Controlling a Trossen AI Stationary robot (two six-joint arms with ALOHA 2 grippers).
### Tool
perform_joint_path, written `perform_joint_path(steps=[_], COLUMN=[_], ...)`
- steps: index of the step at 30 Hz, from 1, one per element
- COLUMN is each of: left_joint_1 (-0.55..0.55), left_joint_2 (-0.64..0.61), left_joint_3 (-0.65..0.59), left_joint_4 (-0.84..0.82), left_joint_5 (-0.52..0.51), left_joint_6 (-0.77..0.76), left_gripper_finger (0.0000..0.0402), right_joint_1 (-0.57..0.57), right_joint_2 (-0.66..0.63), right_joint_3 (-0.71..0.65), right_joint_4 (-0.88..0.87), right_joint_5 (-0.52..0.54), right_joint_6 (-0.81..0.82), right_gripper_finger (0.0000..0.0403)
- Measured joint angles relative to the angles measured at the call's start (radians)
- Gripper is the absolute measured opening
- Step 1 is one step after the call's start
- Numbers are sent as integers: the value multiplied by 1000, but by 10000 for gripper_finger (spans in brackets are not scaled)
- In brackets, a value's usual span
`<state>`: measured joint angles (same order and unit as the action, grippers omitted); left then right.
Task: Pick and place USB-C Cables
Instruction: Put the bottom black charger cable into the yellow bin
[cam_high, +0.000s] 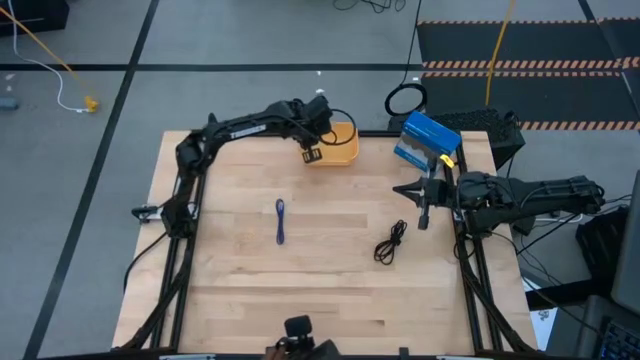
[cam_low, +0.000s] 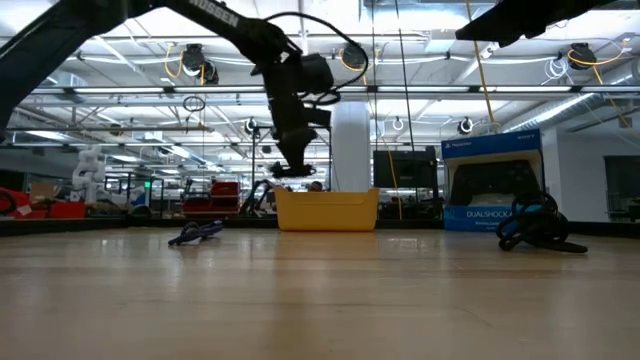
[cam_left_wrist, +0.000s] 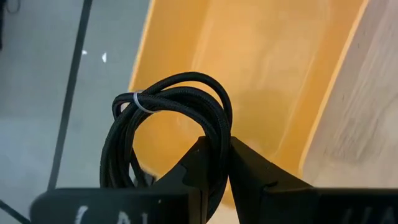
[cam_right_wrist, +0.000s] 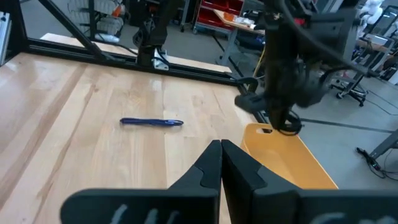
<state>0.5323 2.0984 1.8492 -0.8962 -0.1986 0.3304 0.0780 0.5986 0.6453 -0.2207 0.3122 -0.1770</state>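
My left gripper holds the black coil (cam_left_wrist: 118, 134) across the yellow bin's rim (cam_left_wrist: 140, 46), so it should lower the coil about 7 cm and move it about 3 cm farther over the bin before letting it go.
My left gripper (cam_high: 312, 152) hangs over the near-left edge of the yellow bin (cam_high: 342, 146), shut on a coiled black USB-C cable (cam_left_wrist: 168, 118) bound by a white tie (cam_left_wrist: 142, 101). The low view shows this gripper (cam_low: 290, 168) above the bin (cam_low: 327, 210). A second black cable (cam_high: 390, 242) lies on the table's right part. The purple-blue cable (cam_high: 280, 220) lies folded in a slim bundle near the table's middle. My right gripper (cam_high: 424, 205) is shut and empty, above the table just beyond the second black cable. My left gripper pinches several strands of the black coil at one side of its loop (cam_left_wrist: 219, 146) between its two fingers (cam_left_wrist: 193, 168). The fingers come from above, pointing down. The coil is lifted clear and hangs below the fingertips, over the yellow bin's edge (cam_left_wrist: 149, 68).
A blue DualShock box (cam_high: 428, 140) stands at the table's far right, next to the bin. A black ring (cam_high: 405, 100) and a yellow floor cable (cam_high: 50, 55) lie on the floor beyond the table. Bare wood spreads across the near half of the table (cam_high: 300, 290).
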Motion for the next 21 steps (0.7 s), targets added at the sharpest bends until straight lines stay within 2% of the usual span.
perform_joint_path(steps=[6, 11, 15, 21], left_joint_1=[-5, -11, -12, -12], left_joint_2=[27, 27, 27, 26], left_joint_3=[-3, -37, -92, -164], left_joint_4=[58, 111, 185, 272], left_joint_5=[68, 82, 120, 121], left_joint_6=[-20, -46, -59, -67], left_gripper_finger=[46, 46, 46, 46], right_joint_1=[0, 0, 0, 0], right_joint_2=[0, 0, 0, 0], right_joint_3=[0, 0, 0, 0], right_joint_4=[-2, -2, -1, -2], right_joint_5=[0, -2, -2, -3], right_joint_6=[0, 20, 34, 34], right_gripper_finger=[0, 0, 0, 0])
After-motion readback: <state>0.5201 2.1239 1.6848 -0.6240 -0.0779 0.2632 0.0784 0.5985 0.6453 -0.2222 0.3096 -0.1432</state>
